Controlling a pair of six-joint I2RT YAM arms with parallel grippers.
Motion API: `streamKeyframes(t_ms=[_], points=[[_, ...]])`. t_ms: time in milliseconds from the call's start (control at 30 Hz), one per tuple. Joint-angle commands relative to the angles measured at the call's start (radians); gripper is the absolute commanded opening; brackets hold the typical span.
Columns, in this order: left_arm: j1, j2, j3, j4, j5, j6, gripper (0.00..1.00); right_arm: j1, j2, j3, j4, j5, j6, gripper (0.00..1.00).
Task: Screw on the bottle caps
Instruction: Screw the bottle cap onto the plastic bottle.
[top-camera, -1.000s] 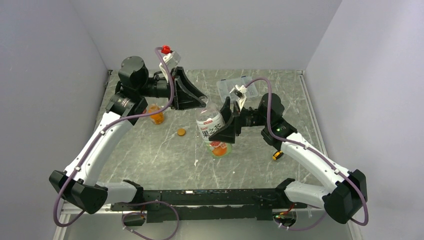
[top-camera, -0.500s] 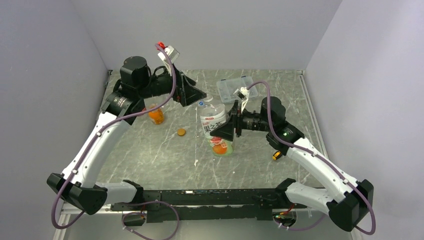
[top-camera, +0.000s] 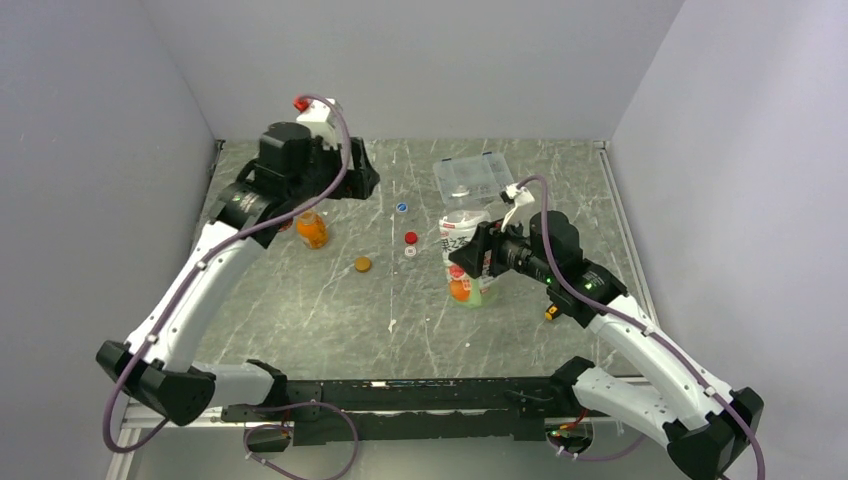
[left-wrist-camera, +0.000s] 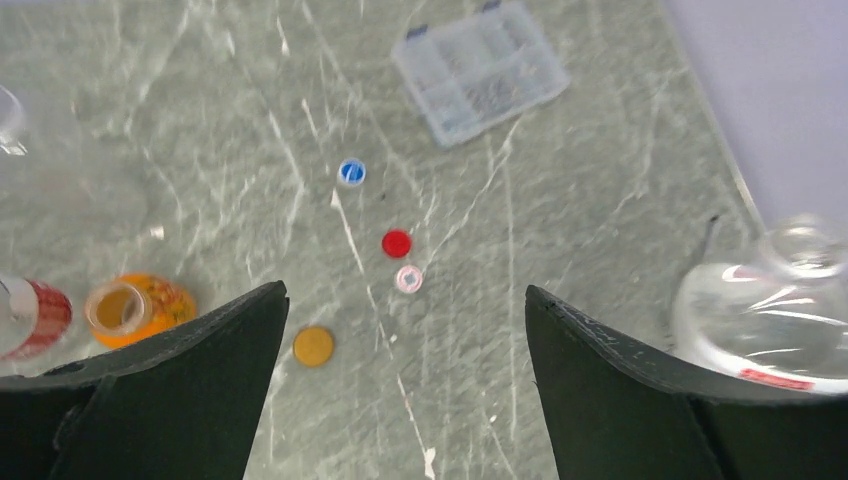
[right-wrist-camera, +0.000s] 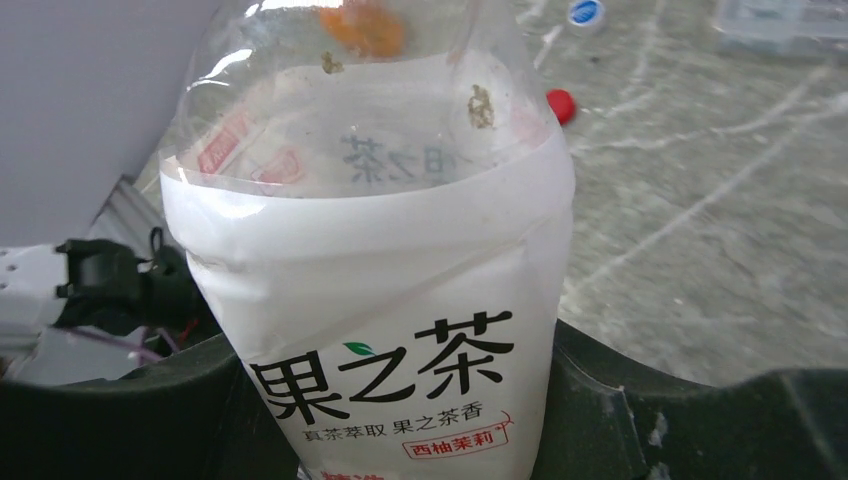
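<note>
My left gripper will next grab the whitish cap across its rim (top-camera: 410, 252) (left-wrist-camera: 408, 279), so the cap's bottom stays free to screw onto the white-labelled bottle.
My right gripper (top-camera: 470, 258) (right-wrist-camera: 400, 400) is shut on the white-labelled bottle (top-camera: 460, 236) (right-wrist-camera: 380, 260), fingers on either side of its label, right of the table's centre. That bottle's clear upper part (left-wrist-camera: 770, 315) shows at the right edge of the left wrist view. My left gripper (top-camera: 360, 182) (left-wrist-camera: 406, 292) hangs open and holds nothing, above the far left of the table. Below it lie a blue cap (top-camera: 401, 207) (left-wrist-camera: 351, 172), a red cap (top-camera: 411, 237) (left-wrist-camera: 396, 243), a whitish cap (top-camera: 411, 251) (left-wrist-camera: 408, 279) and an orange cap (top-camera: 362, 264) (left-wrist-camera: 313, 346).
A squat bottle of orange liquid (top-camera: 312, 230) (left-wrist-camera: 135, 308) stands open-topped at the left, with a red-labelled bottle (left-wrist-camera: 35, 315) beside it. The clear compartment box (top-camera: 470, 178) (left-wrist-camera: 480, 68) lies at the back. A small yellow-and-black item (top-camera: 553, 311) lies near my right arm.
My left gripper opened, let go of the bottle's top and drew back a little to the left. My right gripper closed on the bottle and carried it right. The caps came into view.
</note>
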Motion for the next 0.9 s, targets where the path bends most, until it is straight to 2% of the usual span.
streamKeyframes(t_ms=[0,333,533,867], points=[[-0.076,0.09,-0.08,-0.037,-0.178,-0.074,0.91,-0.002,-0.035,0.0,-0.05,0.191,0.03,0.49],[-0.2,0.344,-0.214,0.141,-0.279,-0.169,0.77,-0.002,-0.079,0.031,-0.131,0.333,0.034,0.49],[-0.256,0.508,-0.207,0.209,-0.299,-0.182,0.66,-0.002,-0.096,0.033,-0.158,0.363,0.041,0.49],[-0.294,0.666,-0.171,0.282,-0.377,-0.197,0.56,-0.003,-0.11,0.053,-0.201,0.364,0.032,0.49]])
